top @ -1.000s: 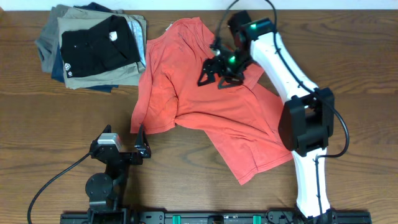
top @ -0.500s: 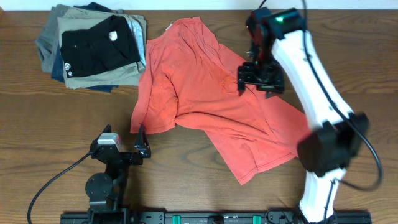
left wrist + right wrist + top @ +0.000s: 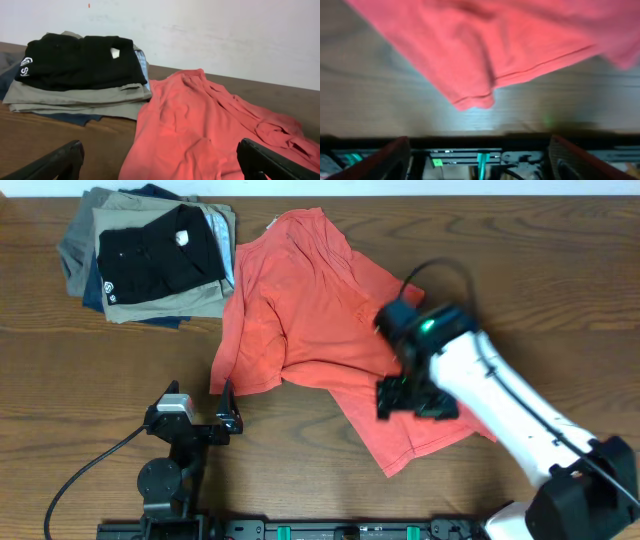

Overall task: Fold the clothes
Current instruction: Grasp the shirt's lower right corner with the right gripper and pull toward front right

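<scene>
The crumpled lower part needs to be pulled open for folding, so my right gripper will next grab the near hem corner (image 3: 391,468) of the red-orange T-shirt (image 3: 320,320).
The red-orange T-shirt (image 3: 320,320) lies crumpled and partly spread on the wooden table; no lettering shows. My right gripper (image 3: 415,395) hovers over the shirt's near lower part, blurred by motion. In the right wrist view the gripper (image 3: 479,160) is open and empty, with the shirt's hem corner (image 3: 470,100) above it. My left gripper (image 3: 225,415) rests open at the shirt's near left edge. In the left wrist view the gripper (image 3: 160,165) is open and empty, with the shirt (image 3: 200,125) lying ahead of it.
A stack of folded garments (image 3: 150,255), black one on top, sits at the far left corner; it also shows in the left wrist view (image 3: 75,65). The black front rail (image 3: 470,150) runs along the table's near edge.
My right arm has swung from the shirt's far upper part toward the near edge, ending above the lower hem. The shirt and the left arm have not moved.
</scene>
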`<state>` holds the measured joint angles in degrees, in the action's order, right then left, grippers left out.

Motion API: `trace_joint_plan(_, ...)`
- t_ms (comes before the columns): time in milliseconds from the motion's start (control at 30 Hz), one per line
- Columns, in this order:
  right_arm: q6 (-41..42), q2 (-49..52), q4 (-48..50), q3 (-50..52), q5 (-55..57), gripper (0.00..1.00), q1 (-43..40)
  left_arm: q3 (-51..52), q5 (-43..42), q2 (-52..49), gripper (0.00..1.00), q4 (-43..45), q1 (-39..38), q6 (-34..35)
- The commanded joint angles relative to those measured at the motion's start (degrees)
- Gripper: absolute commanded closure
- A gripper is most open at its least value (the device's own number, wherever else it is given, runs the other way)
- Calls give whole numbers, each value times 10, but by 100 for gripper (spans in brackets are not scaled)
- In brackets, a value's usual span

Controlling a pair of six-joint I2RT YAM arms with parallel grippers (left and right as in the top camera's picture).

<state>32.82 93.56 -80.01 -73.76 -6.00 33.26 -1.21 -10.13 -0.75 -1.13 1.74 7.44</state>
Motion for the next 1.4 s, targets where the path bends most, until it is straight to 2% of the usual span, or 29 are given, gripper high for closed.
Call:
trace_joint_plan(0,10,-13,34,45,-68,18,50,10,-6,1,2,-18,2,-3)
trace_joint_plan(133,57,-13,57,57,-74,17,101,10,-6,1,2,-18,2,-3)
trace_joint_plan(300,130,-13,56,68,-62,14,127,10,-6,1,2,-18,2,-3)
trace_joint_plan(500,211,-13,70,130,-58,13,142,10,-6,1,2,-18,2,-3)
trace_joint_plan(633,227,-13,103,173,-59,12,142,10,-6,1,2,-18,2,-3)
trace_joint_plan(800,226,-13,176,220,-91,1,142,10,-6,1,2,-18,2,-3)
trace_joint_plan(1000,224,-13,234,267,-77,1,137,10,-6,1,2,-18,2,-3)
trace_joint_plan(1133,224,-13,266,279,-66,7,122,10,-6,1,2,-18,2,-3)
trace_joint_plan(1367,224,-13,283,282,-27,11,101,10,-6,1,2,-18,2,-3)
